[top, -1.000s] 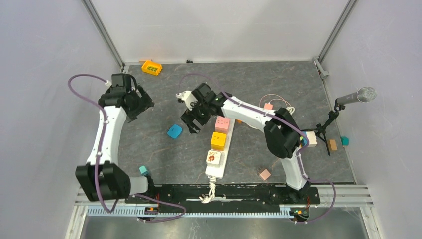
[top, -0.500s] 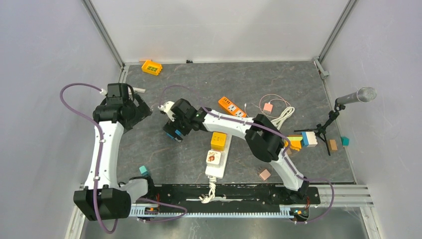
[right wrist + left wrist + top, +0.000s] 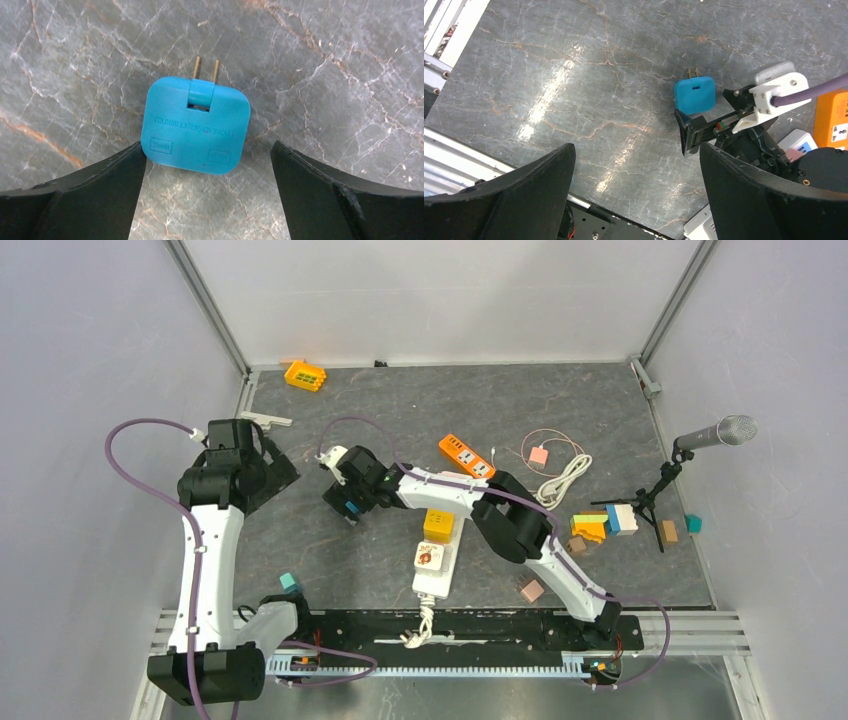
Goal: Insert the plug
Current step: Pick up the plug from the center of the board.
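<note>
The right gripper takes hold of the plug by its side edges next, which keeps the plug's flat sides free for the handover to my left gripper.
The plug (image 3: pixel 195 125) is a flat blue folding adapter lying on the stone tabletop, its two brass prongs pointing away from my right gripper (image 3: pixel 207 160). That gripper is open; its left finger is close to the plug's near left corner and its right finger stands well apart. From above, the plug (image 3: pixel 350 508) is mostly hidden under the right gripper (image 3: pixel 343 502). The left gripper (image 3: pixel 638 150) is open and empty, hovering left of the plug (image 3: pixel 694 95). The white power strip (image 3: pixel 432 575) lies right of the plug and carries a yellow adapter (image 3: pixel 438 524).
An orange power strip (image 3: pixel 466 455), a pink adapter on a thin cable (image 3: pixel 539 455) and a white cord (image 3: pixel 565 478) lie at the back right. Coloured blocks (image 3: pixel 600 525) and a microphone stand (image 3: pixel 715 433) are far right. A teal block (image 3: pixel 289 582) sits near the left base.
The right arm has swung left from the power strip to sit over the blue plug. The left arm has drawn back to the left, and its jaws have stayed wide open.
</note>
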Robot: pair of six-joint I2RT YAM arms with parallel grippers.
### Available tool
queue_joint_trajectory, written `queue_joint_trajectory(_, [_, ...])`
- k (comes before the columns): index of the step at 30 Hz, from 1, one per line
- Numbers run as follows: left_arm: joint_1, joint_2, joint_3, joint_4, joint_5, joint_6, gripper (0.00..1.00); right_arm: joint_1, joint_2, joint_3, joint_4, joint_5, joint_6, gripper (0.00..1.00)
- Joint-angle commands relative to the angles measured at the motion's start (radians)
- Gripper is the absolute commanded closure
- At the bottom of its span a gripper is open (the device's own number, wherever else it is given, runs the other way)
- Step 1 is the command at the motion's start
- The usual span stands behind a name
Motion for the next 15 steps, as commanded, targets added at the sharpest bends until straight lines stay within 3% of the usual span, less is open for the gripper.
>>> queue_joint_trajectory(1, [0.0,-0.021,0.009,-0.029,-0.039,-0.023,0.0,0.015,0.038,0.069,0.06,-0.007,0.032,0.02])
queue_joint_trajectory(10, [-0.001,-0.035,0.036,-0.055,-0.042,-0.019,0.0,0.035,0.041,0.079,0.009,0.124,0.123,0.01])
queue_joint_trajectory(15, [0.0,-0.043,0.035,-0.055,-0.003,-0.035,0.0,0.036,0.04,0.058,0.022,0.102,0.189,0.01])
